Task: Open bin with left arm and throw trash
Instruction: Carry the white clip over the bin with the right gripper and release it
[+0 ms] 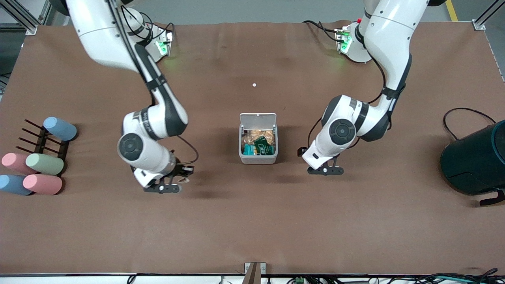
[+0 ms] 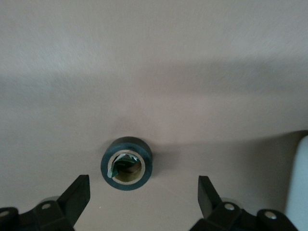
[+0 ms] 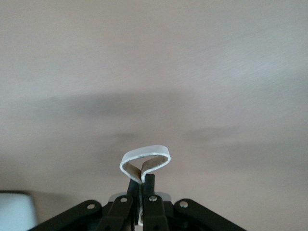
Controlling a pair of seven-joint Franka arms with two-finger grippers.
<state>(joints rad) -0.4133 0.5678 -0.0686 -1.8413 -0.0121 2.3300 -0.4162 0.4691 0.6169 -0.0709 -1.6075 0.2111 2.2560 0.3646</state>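
Next, the left gripper grabs the black tape roll by its outer rim (image 2: pixel 148 162) to throw it into the white-grey bin.
The white-grey bin (image 1: pixel 258 159) stands mid-table with its lid (image 1: pixel 258 118) up. A dark printed packet (image 1: pixel 263 146) lies inside among snack wrappers. My left gripper (image 1: pixel 326 170) is low beside the bin, toward the left arm's end, and is open. In the left wrist view its fingers (image 2: pixel 79 192) stand wide apart with the black tape roll (image 2: pixel 126 163) flat on the table just ahead of the left gripper (image 2: pixel 143 192). My right gripper (image 1: pixel 163 187), toward the right arm's end from the bin, is shut on the whitish rubber-band loop (image 3: pixel 144 161), pinched at the right gripper's tips (image 3: pixel 143 183).
Pastel cylinders (image 1: pixel 43 163) and a dark rack (image 1: pixel 41 142) lie at the right arm's end. A large dark teal round container (image 1: pixel 477 159) with a black cable is at the left arm's end. A small white dot (image 1: pixel 254 85) lies farther from the camera than the bin.
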